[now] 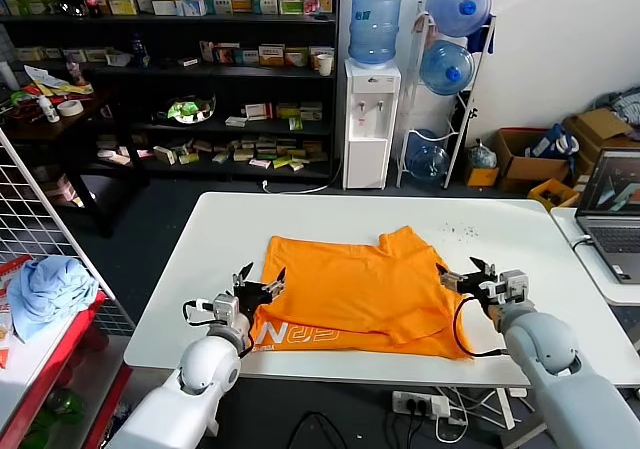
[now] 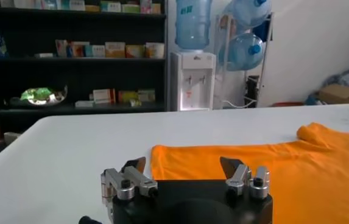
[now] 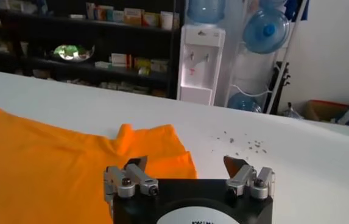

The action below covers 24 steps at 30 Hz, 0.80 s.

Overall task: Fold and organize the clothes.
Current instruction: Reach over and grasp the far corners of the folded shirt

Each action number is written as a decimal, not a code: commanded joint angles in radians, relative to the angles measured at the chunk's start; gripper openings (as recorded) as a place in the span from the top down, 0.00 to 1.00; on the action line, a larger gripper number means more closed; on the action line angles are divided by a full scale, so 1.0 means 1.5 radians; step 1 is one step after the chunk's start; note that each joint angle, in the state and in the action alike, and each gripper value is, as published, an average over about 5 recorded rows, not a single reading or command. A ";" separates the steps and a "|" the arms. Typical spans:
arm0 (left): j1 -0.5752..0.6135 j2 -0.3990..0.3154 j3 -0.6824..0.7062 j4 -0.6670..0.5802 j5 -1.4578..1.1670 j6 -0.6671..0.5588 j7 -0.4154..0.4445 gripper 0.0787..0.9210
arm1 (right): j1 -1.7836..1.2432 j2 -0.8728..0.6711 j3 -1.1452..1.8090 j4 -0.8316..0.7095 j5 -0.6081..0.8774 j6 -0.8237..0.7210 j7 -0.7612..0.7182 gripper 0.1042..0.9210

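I need to fold the orange T-shirt (image 1: 350,287) in half, so next I should grab its plain corner opposite the white lettering with my left gripper.
The clothes are one bright orange T-shirt (image 1: 350,287) lying partly folded on the white table (image 1: 200,269), with white lettering (image 1: 300,333) along its near left edge. My left gripper (image 1: 262,275) hovers open at the shirt's near left edge with nothing between its fingers. In the left wrist view the left gripper (image 2: 183,164) points across the shirt (image 2: 296,170). My right gripper (image 1: 461,269) stands open and empty at the shirt's right edge. The right wrist view shows the right gripper (image 3: 185,163) over the shirt's sleeve side (image 3: 46,164).
A laptop (image 1: 612,209) sits on a side table to the right. A light blue cloth bundle (image 1: 45,284) lies on a red rack in front of a wire grid (image 1: 40,219) at left. Dark specks (image 1: 455,232) dot the table. Shelves and a water dispenser (image 1: 370,119) stand behind.
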 commanded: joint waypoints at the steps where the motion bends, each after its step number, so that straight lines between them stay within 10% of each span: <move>1: -0.189 -0.053 0.047 0.232 -0.024 0.018 0.019 0.12 | 0.167 0.025 -0.041 -0.203 -0.025 -0.015 -0.074 0.12; 24: -0.281 -0.126 0.018 0.398 0.002 0.045 0.033 0.12 | 0.228 0.113 -0.063 -0.345 -0.110 0.023 -0.120 0.12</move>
